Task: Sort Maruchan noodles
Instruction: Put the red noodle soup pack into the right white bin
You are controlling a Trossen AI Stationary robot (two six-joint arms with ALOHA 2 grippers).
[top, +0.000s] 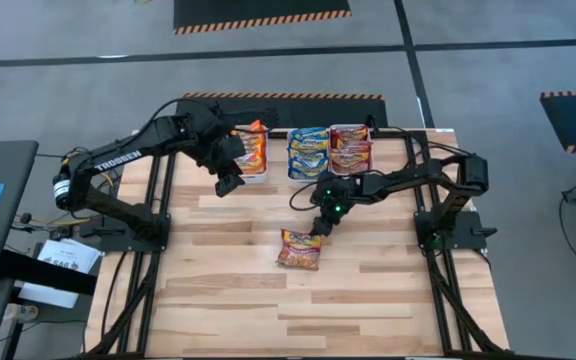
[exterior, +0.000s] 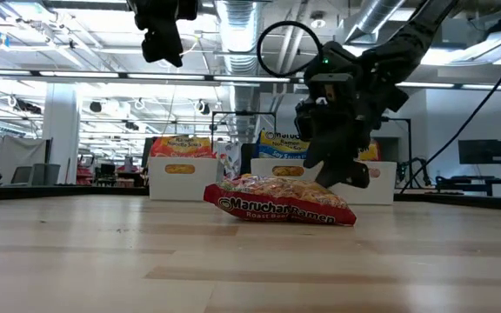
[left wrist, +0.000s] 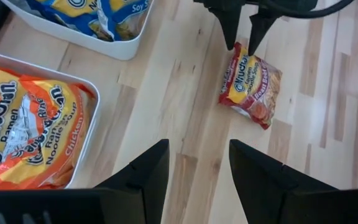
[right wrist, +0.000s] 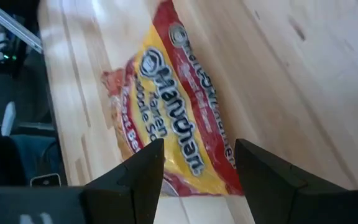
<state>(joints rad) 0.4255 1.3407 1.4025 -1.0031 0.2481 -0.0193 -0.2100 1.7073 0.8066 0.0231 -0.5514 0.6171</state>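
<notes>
I should next grip the last packet by its crimped edge (top: 310,240) (right wrist: 207,185) with my right gripper, to sort it into the bin of dark red packets.
One dark red Maruchan noodle packet (top: 300,250) lies flat on the wooden table near its middle; it also shows in the low view (exterior: 277,202) and the right wrist view (right wrist: 179,118). My right gripper (top: 318,226) hangs open just over the packet's far end (left wrist: 244,55), slanting down, its fingers apart from the plastic. My left gripper (top: 230,184) is open and holds nothing, raised above the table beside the bin of orange packets (left wrist: 30,130). The other noodle packets sit in the bins along the far edge.
Three white bins stand side by side along the far edge: orange packets (top: 251,150), blue packets (top: 309,152) and dark red packets (top: 350,148). The near half of the table (top: 228,300) is bare wood. Both arm bases flank the table.
</notes>
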